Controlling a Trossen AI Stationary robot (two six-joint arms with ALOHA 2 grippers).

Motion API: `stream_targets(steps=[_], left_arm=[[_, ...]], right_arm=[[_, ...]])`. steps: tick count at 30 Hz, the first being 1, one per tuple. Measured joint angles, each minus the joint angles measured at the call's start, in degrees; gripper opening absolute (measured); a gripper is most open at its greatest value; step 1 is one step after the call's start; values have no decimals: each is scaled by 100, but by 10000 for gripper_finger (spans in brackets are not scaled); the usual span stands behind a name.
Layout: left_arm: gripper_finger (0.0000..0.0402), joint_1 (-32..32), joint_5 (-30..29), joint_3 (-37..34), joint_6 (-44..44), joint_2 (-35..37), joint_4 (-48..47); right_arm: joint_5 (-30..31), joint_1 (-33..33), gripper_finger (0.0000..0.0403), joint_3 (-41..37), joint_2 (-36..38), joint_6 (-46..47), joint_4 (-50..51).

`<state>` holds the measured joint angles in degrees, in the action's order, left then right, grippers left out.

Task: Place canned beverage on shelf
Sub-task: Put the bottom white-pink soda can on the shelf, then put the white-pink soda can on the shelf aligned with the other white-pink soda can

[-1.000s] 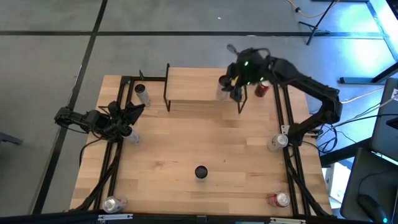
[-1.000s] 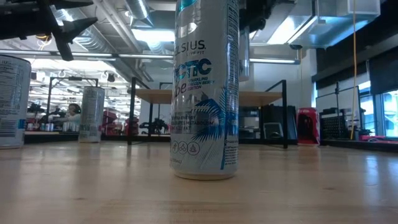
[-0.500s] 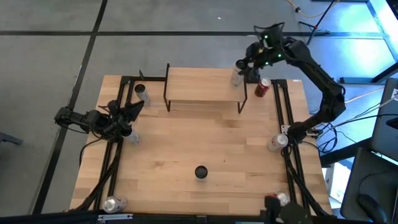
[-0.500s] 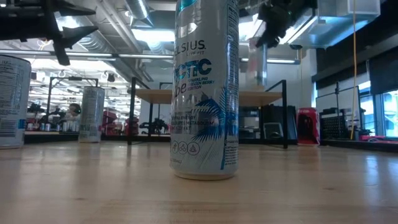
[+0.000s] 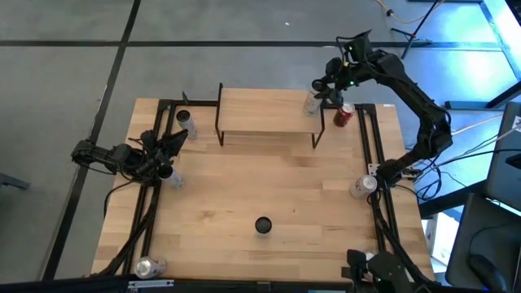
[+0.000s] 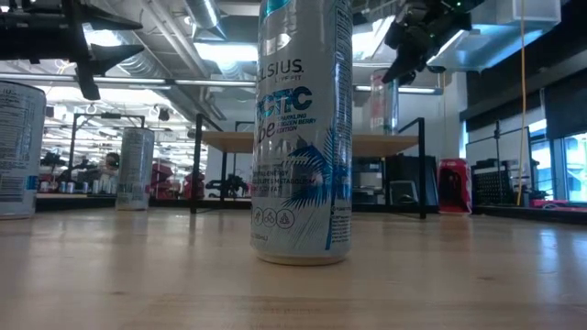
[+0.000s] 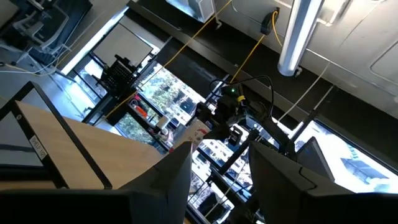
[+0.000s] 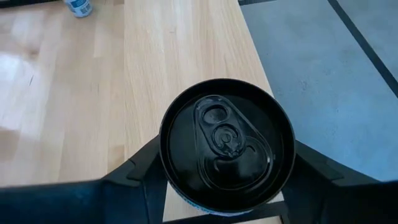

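The can [image 5: 311, 104] has its bottom on the shelf top [image 5: 264, 110] and would stand, so my right gripper will open now.
The shelf [image 5: 264, 110] stands at the table's far side, a light wood top on thin black legs; it also shows in the low view [image 6: 303, 142]. A pale can with a black lid [image 8: 227, 146] stands upright with its bottom on the shelf top near the right end [image 5: 311, 103] [image 6: 382, 101]. My right gripper [image 5: 326, 85] is above it, shut on the can. My left gripper [image 5: 175, 146] waits open and empty over the table's left edge. My right gripper holds the can between its two fingers, one on each side of the wall just below the rim [image 8: 165, 149]. The fingers [image 6: 399, 64] come from above, slanting down from the right. The can is upright with its bottom on the shelf top.
A red can [image 5: 343, 115] stands just right of the shelf. Other cans stand at the far left [image 5: 188, 124], under my left arm [image 5: 175, 179], at the right edge [image 5: 362, 186], near left [image 5: 147, 266] and mid-table [image 5: 263, 225], the last one large in the low view [image 6: 303, 128].
My right gripper has carried the can toward the table's far right and then down. The can, lifted clear a second ago, now stands upright on the shelf top at its right end.
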<state>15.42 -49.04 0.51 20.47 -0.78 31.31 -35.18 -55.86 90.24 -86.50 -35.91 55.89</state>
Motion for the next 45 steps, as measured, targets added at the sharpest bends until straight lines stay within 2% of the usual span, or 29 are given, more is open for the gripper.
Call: stream_targets(steps=[5, 13, 16, 25, 33, 39, 45], left_arm=[[151, 0, 7, 0, -2, -2, 0], [151, -2, 15, 0, 7, -2, 0], [151, -2, 20, 0, 9, 0, 0], [151, -2, 26, 0, 2, 0, 0], [151, 0, 70, 0, 9, 0, 0], [151, -2, 48, 0, -22, 0, 2], [151, 0, 51, 0, -153, 0, 2]], right_arm=[[9, 0, 223, -5, 0, 249, -50], [3, 2, 296, -9, -2, 289, -59], [1, 2, 312, -9, 0, 404, -66], [12, 4, 318, 32, 4, 558, -241], [25, 29, 319, 661, 15, 645, 124], [352, 521, 319, 1458, 15, 1161, 434], [846, 1711, 319, 2067, 22, 2099, 578]])
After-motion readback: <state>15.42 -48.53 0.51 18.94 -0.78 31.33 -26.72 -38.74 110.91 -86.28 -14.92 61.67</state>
